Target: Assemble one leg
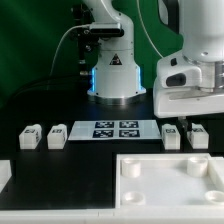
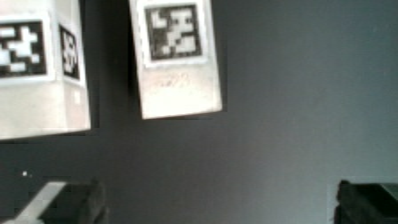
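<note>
I need to lower my gripper about 4 cm and move it about 4 cm toward the tagged white leg [image 1: 198, 136] before closing on it, because my fingertips are short of it and would miss if I closed now.
Four small white legs with tag markers lie on the black table. Two are at the exterior view's left [image 1: 30, 136] [image 1: 57, 134] and two at its right [image 1: 172, 136] [image 1: 198, 136]. My gripper [image 1: 184, 122] hangs just above the right pair. In the wrist view two tagged legs [image 2: 39, 75] [image 2: 178, 60] lie side by side ahead of the gripper [image 2: 214, 205]. Its dark fingertips [image 2: 63, 205] stand wide apart with only bare table between them. The gripper is open and holds nothing.
The large white panel [image 1: 170, 180] with raised rim and corner holes lies at the front right. The marker board [image 1: 113, 129] lies mid-table between the leg pairs. The arm's base [image 1: 110, 70] stands behind it. A white part's edge [image 1: 3, 176] shows at the front left.
</note>
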{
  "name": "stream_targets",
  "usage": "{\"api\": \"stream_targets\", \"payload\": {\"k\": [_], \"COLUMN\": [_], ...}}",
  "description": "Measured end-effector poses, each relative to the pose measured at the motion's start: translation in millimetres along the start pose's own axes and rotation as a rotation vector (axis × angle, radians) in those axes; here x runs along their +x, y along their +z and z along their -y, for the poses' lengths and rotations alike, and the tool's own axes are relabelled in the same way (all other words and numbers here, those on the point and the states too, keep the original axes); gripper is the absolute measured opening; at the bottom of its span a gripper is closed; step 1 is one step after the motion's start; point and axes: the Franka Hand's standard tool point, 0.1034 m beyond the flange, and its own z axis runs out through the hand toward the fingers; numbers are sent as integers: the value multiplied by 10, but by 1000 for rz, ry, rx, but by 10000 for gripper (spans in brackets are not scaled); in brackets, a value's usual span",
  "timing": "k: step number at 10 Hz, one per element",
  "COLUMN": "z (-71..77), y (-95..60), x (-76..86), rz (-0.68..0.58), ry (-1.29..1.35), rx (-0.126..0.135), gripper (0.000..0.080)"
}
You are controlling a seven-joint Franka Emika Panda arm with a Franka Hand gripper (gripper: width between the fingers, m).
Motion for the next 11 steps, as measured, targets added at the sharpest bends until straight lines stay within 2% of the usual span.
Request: {"api": "stream_targets", "payload": {"k": [2, 3, 4, 5, 8, 11], "z": [-55, -37, -2, 1, 16, 25], "y": [49, 80, 91, 100, 124, 329], "x": [10, -38, 14, 55, 21, -112], "rz": [199, 318, 404, 408, 415, 446], "ry": [23, 17, 12, 12, 11, 8], "rx": [-6, -14, -13, -9, -13, -26], "gripper": [649, 649, 649, 649, 649, 649]}}
